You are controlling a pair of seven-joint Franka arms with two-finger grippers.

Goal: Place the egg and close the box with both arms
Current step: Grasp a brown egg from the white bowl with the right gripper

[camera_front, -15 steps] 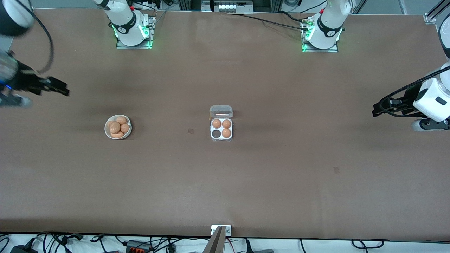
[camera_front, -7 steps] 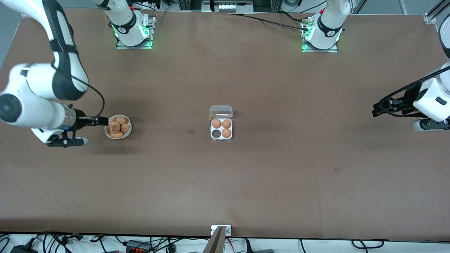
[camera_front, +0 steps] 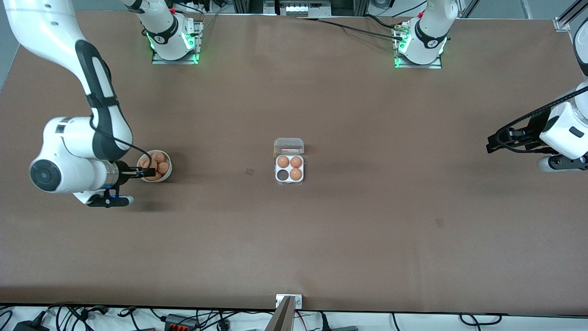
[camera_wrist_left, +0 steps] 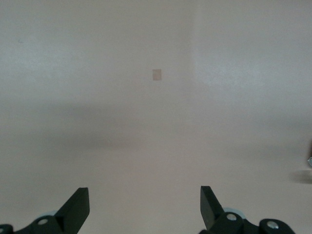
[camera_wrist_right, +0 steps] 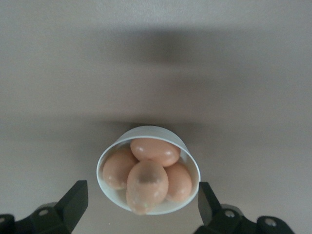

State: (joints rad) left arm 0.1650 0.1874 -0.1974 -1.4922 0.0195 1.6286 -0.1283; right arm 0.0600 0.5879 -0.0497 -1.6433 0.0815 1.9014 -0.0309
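Note:
Next, my right gripper grabs the rounded sides of the top egg in the white bowl to fill the empty cell of the clear box (camera_front: 289,168).
The clear box (camera_front: 289,168) lies at the table's middle with its lid (camera_front: 289,146) open. It holds three orange-brown eggs, and one cell (camera_front: 281,175) is empty. Several more eggs (camera_wrist_right: 146,183) lie in a round white bowl (camera_front: 167,175) toward the right arm's end. My right gripper (camera_front: 149,172) is over the bowl, open and empty. In the right wrist view (camera_wrist_right: 141,191) its fingers stand apart on either side of the bowl (camera_wrist_right: 108,187). My left gripper (camera_front: 489,146) waits over the left arm's end of the table, open and empty in its wrist view (camera_wrist_left: 144,194).
A small tape mark (camera_front: 249,171) lies between bowl and box, and another tape mark (camera_front: 439,222) lies toward the left arm's end, nearer the front camera. The left wrist view shows only bare brown table and one tape mark (camera_wrist_left: 156,74).
My right arm has swung in from the table's edge and come down over the bowl. The left arm, box and eggs have not moved.

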